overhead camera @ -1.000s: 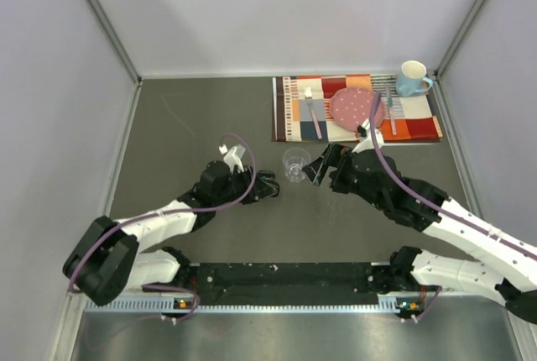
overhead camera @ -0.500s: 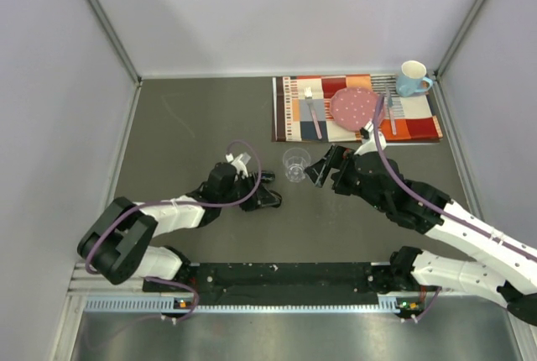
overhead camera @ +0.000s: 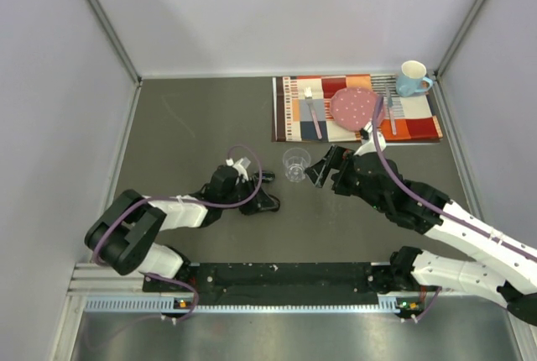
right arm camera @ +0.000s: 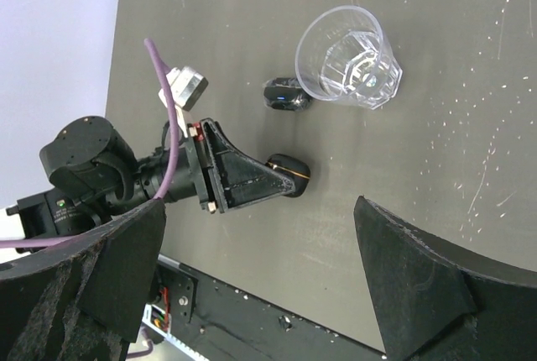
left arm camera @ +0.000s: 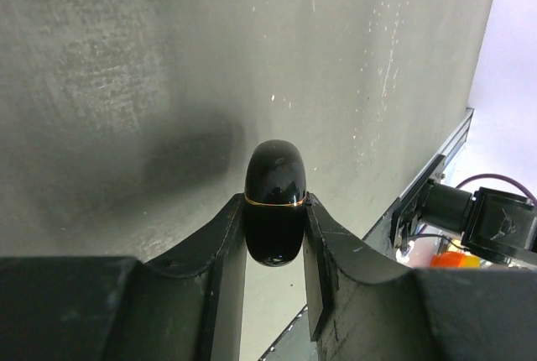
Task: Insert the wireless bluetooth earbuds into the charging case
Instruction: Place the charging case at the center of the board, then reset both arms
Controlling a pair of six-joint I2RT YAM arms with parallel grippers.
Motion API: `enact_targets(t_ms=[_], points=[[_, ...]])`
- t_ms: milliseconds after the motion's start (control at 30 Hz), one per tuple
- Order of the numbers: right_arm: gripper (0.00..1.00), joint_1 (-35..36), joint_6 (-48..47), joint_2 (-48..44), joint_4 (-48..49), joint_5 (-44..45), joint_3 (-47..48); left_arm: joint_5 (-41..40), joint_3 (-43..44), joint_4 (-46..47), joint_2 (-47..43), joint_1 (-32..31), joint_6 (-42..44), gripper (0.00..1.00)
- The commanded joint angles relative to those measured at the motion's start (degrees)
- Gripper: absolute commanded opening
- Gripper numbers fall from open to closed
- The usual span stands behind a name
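The charging case hangs low over empty space and would end on the grey table if I opened now, so it is time for my left gripper to release the case.
My left gripper (overhead camera: pixel 267 201) is shut on a glossy black oval charging case with a thin gold seam (left arm camera: pixel 273 201). It holds the case by its sides, low over the grey table. The case also shows in the right wrist view (right arm camera: pixel 290 175). A second black case (right arm camera: pixel 285 93) with a blue light lies beside a clear plastic cup (right arm camera: pixel 348 57). My right gripper (overhead camera: pixel 317 168) is open and empty, just right of the cup (overhead camera: pixel 294 164). I see no earbuds in any view.
A striped placemat (overhead camera: pixel 294 117) at the back right carries a fork (overhead camera: pixel 312 109), a pink plate (overhead camera: pixel 357 107) and a light blue mug (overhead camera: pixel 413 78). Grey walls close in the table on three sides. A black rail (overhead camera: pixel 285 275) runs along the near edge.
My left arm has folded lower and its gripper has shifted a little nearer with the case in it. The right arm has barely moved.
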Motion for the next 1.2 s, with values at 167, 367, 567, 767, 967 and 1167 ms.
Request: enact_targets(t_ms=[167,367,567,767,967,1167], points=[[0.93,-0.5,0.2,-0.8,1.2,1.5,-0.4,-2.1,-2.2,0.1,-2.2,0.2,1.5,0.49],[0.93,-0.5,0.1,-1.1,1.2,1.5,-0.3,-8.5,-2.4,-10.6,-9.4,0.2,6.6,0.66],[0.93,-0.5,-0.3,-1.1,1.1,1.7,-0.4,-14.9,-1.3,-19.8,-16.7,0.2,9.3,0.70],[0.94,-1.4,-3.9,-1.4,0.6,2.3,-0.5,-22.4,3.1,-33.5,-27.7,0.2,17.3,0.73],[0.97,-11.4,-7.6,-1.3,-2.0,-2.1,-2.3,-36.3,12.0,-40.0,-35.8,0.2,26.3,0.96],[0.99,-28.4,-12.1,0.2,-3.3,-17.5,-4.5,-48.5,15.4,-39.4,-40.4,0.2,26.6,0.99]])
